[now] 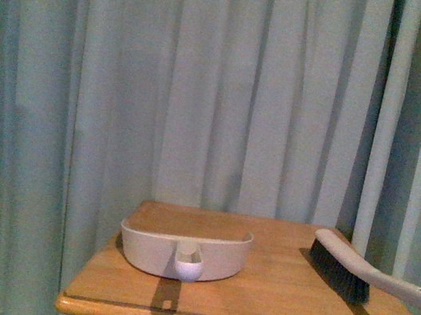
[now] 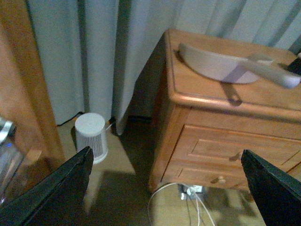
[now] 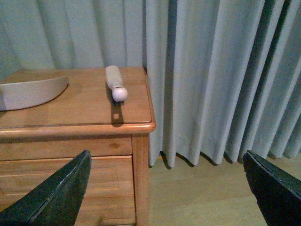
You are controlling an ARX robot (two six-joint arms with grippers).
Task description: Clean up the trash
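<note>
The dustpan's broad scoop (image 1: 148, 251) is wider than my fingers can reach around, so my left gripper next needs to grab the dustpan by its narrow handle (image 1: 188, 262).
The crumpled white tissue wad shows in none of the views. A white dustpan (image 1: 184, 248) sits on the wooden nightstand (image 1: 265, 312), handle toward me; it also shows in the left wrist view (image 2: 221, 66) and the right wrist view (image 3: 28, 92). A hand brush (image 1: 345, 269) with dark bristles and a white handle lies at the nightstand's right side; its handle shows in the right wrist view (image 3: 115, 84). My left gripper (image 2: 167, 188) is open and empty, low beside the nightstand's left front. My right gripper (image 3: 167, 188) is open and empty, low off its right front corner. Neither arm shows in the front view.
Grey-green curtains (image 1: 222, 87) hang behind and beside the nightstand. A small white cylindrical appliance (image 2: 91, 136) stands on the floor left of it. White cables (image 2: 188, 202) lie under the drawers (image 2: 235, 150). A wooden panel (image 2: 23, 84) rises at the left. Wooden floor (image 3: 202, 193) lies to the right.
</note>
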